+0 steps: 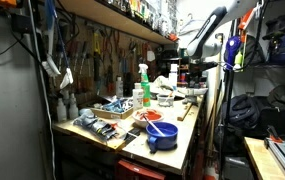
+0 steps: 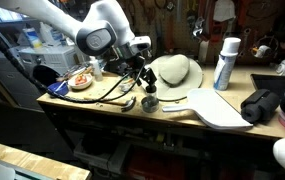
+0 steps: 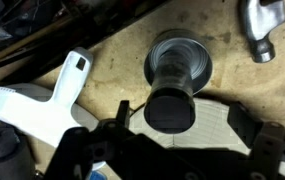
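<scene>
My gripper isn't ready to close on the cylinder yet and needs to go lower first. In an exterior view my fingers are above the dark cylinder's top [image 2: 150, 84] [image 3: 170, 109].
In the wrist view a small dark cylinder [image 3: 172, 95] stands upright on the wooden bench, in a round grey dish beside the brim of a hat. My gripper [image 3: 182, 122] is open, one finger on each side of the cylinder's top, not touching it. In an exterior view the gripper [image 2: 142, 82] hangs just above the same cylinder [image 2: 149, 102], in front of a straw hat [image 2: 174, 72]. In an exterior view the arm [image 1: 197, 48] is far back over the bench.
A white plastic handle piece [image 3: 42, 100] lies left of the cylinder and a metal tool head [image 3: 260, 25] at top right. On the bench are a white spray can [image 2: 224, 62], a white dustpan [image 2: 217, 108], a plate [image 2: 80, 80], a green bottle [image 1: 144, 85] and a blue bowl [image 1: 162, 135].
</scene>
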Robot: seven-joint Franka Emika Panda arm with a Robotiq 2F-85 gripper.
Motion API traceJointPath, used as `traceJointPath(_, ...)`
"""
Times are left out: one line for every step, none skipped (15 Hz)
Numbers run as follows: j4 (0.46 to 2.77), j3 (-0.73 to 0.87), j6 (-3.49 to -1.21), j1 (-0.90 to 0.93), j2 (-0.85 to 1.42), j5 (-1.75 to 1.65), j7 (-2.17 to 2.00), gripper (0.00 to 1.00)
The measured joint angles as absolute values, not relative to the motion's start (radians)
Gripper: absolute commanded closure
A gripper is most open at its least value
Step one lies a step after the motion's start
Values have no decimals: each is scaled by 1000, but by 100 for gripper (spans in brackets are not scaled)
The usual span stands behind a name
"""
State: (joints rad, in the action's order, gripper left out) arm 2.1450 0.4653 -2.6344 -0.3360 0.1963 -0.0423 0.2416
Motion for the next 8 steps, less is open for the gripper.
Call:
traceJointPath(2118,451,-2595,-343,216,-36,232,0)
traceJointPath(2094,437,-2570,-350,232,-27,218,0)
traceJointPath(2071,427,-2556,-354,247,-23,198,0)
traceJointPath(2048,423,-2547,-356,262,-25,169,0)
traceJointPath(2024,423,-2538,-358,280,-30,139,0)
traceJointPath(2001,423,-2523,-361,296,-32,115,0)
traceJointPath(1980,423,-2502,-366,312,-32,99,0)
traceJointPath(1959,423,-2474,-371,328,-32,91,0)
